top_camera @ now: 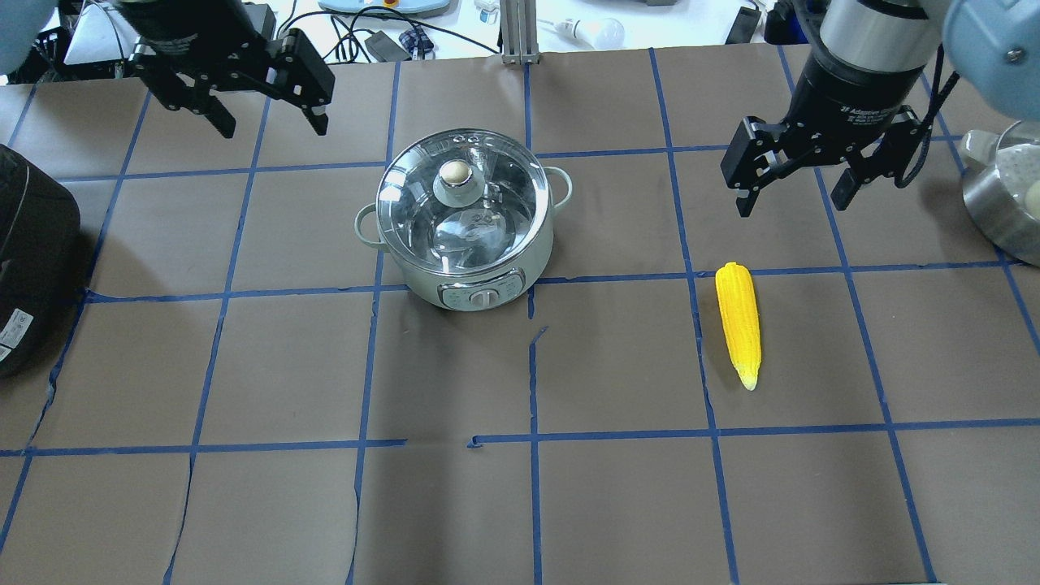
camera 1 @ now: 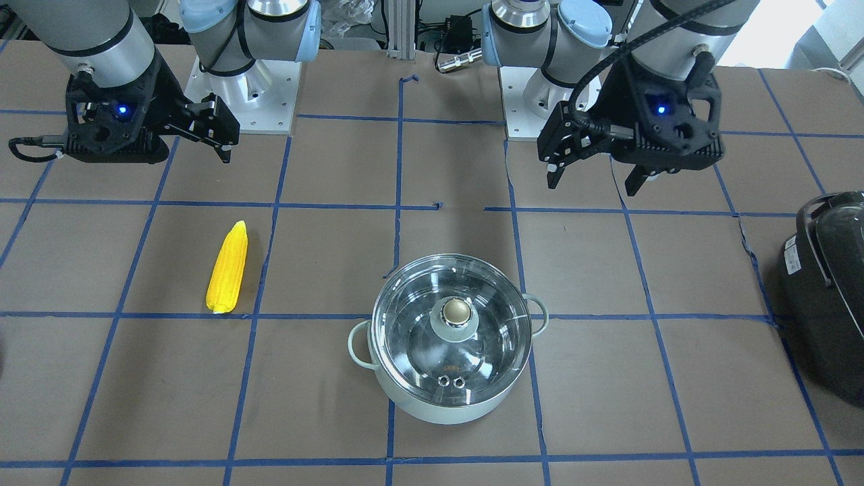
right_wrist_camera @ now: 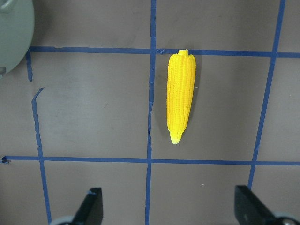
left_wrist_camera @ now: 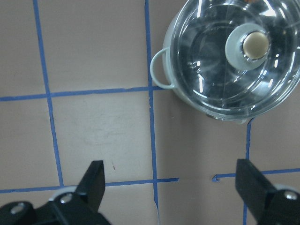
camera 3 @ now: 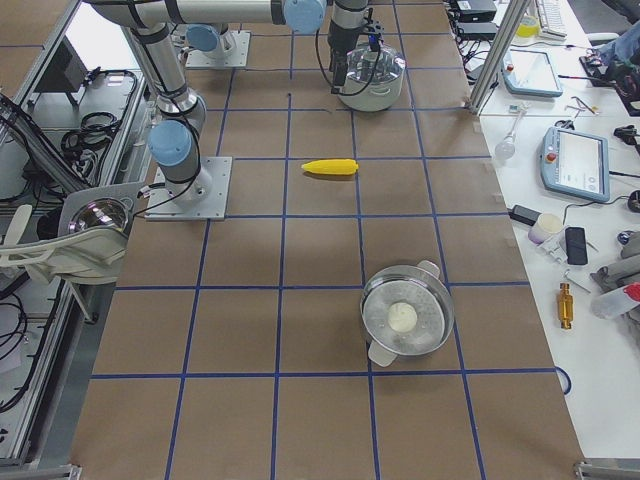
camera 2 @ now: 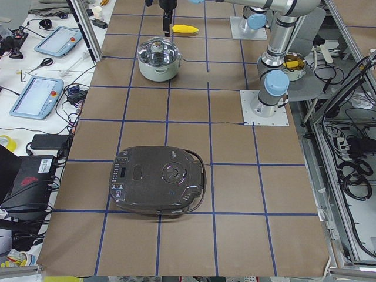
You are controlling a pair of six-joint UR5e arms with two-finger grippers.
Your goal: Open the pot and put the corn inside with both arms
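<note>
I will open the pot for the corn (camera 1: 227,267) next, so my left gripper will take hold of the glass lid by its round knob (camera 1: 455,311).
The mint-green pot (camera 1: 420,410) stands near the table's middle with its clear glass lid (camera 1: 412,324) on, knob (camera 1: 458,311) up. It also shows in the overhead view (top_camera: 410,275) and the left wrist view (left_wrist_camera: 185,96). The yellow corn (top_camera: 738,323) lies flat on the table on my right side, also in the front view (camera 1: 227,268) and the right wrist view (right_wrist_camera: 180,96). My left gripper (top_camera: 270,120) is open and empty, up in the air beside the pot. My right gripper (top_camera: 792,199) is open and empty, above the table just beyond the corn's blunt end.
A bulky black appliance (top_camera: 32,244) sits at the table's left end. A steel pot (top_camera: 1003,203) holding something white sits at the right end. Blue tape lines grid the brown table cover. Operators' tablets and tools lie on a side bench (camera 2: 35,94).
</note>
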